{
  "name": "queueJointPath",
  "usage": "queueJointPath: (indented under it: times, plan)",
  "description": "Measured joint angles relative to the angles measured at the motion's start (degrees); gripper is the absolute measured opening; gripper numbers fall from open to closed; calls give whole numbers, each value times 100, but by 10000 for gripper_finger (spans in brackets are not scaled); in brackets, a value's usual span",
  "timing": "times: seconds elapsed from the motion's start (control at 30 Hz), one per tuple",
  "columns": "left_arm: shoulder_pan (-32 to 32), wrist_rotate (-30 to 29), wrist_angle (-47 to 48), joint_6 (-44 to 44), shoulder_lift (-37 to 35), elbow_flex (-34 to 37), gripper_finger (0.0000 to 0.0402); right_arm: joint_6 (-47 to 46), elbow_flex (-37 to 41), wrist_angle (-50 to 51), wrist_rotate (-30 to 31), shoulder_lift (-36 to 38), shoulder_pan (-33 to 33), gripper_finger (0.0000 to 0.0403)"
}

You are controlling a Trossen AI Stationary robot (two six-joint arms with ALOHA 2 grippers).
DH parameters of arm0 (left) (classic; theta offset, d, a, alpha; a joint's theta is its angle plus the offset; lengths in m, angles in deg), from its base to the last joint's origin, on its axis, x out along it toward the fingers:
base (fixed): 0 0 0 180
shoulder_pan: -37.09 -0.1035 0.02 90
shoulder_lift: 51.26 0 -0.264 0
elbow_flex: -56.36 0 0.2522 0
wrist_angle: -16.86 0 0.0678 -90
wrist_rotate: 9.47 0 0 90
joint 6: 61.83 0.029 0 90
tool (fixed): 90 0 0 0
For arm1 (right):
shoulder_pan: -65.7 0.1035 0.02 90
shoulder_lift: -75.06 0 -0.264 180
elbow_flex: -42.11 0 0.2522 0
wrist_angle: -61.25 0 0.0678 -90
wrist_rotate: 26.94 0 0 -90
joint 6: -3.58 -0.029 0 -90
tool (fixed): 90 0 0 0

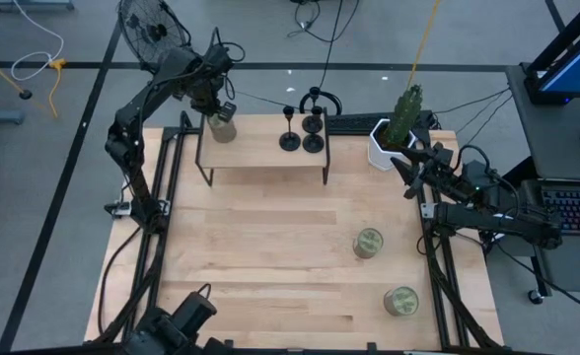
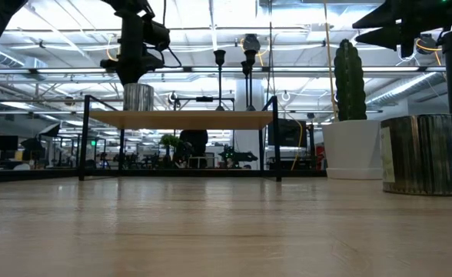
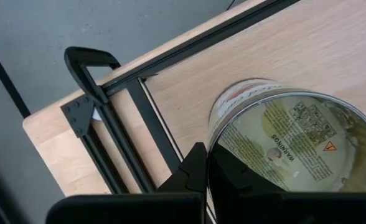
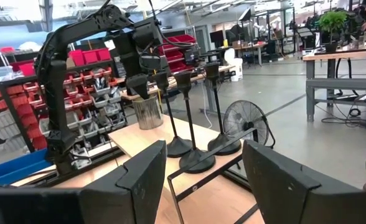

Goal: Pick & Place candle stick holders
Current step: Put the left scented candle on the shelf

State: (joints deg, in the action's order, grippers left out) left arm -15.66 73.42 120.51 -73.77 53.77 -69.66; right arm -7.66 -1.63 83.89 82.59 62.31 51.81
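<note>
I should open my left gripper now, because the glass jar's lower edge (image 3: 248, 81) sits flush on the wooden shelf top (image 3: 195, 99) and the glass jar would stay there.
Three black candle stick holders (image 1: 290, 138) (image 1: 313, 123) (image 1: 313, 144) stand upright on their round bases on a low wooden shelf (image 1: 260, 153) at the table's far edge; the right wrist view shows them too (image 4: 192, 124). At the shelf's left end, my left gripper (image 1: 216, 106) points down, shut on a glass jar (image 1: 221, 128) (image 2: 139, 96). My right gripper (image 1: 408, 170) (image 4: 201, 180) hangs open and empty over the far right of the table, facing the shelf. My left gripper holds the jar by its rim (image 3: 213, 140), with one finger (image 3: 195, 168) outside the glass wall and the other inside the mouth. The fingers come from above, pointing down. The jar hangs upright with its bottom at the shelf top; whether it rests there I cannot tell.
Two more jars (image 1: 368, 243) (image 1: 400, 301) stand on the near right of the table. A cactus in a white pot (image 1: 394, 133) stands at the far right, beside the shelf's right end. The middle and left of the table top (image 1: 251, 256) are bare wood.
</note>
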Motion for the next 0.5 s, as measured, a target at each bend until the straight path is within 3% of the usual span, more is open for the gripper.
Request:
queueJointPath:
  times: [0.5]
  plan:
    - [0, 67, -85, -5, 27, 31, 25, -4, 0, -4, -5, 0, 0, 208]
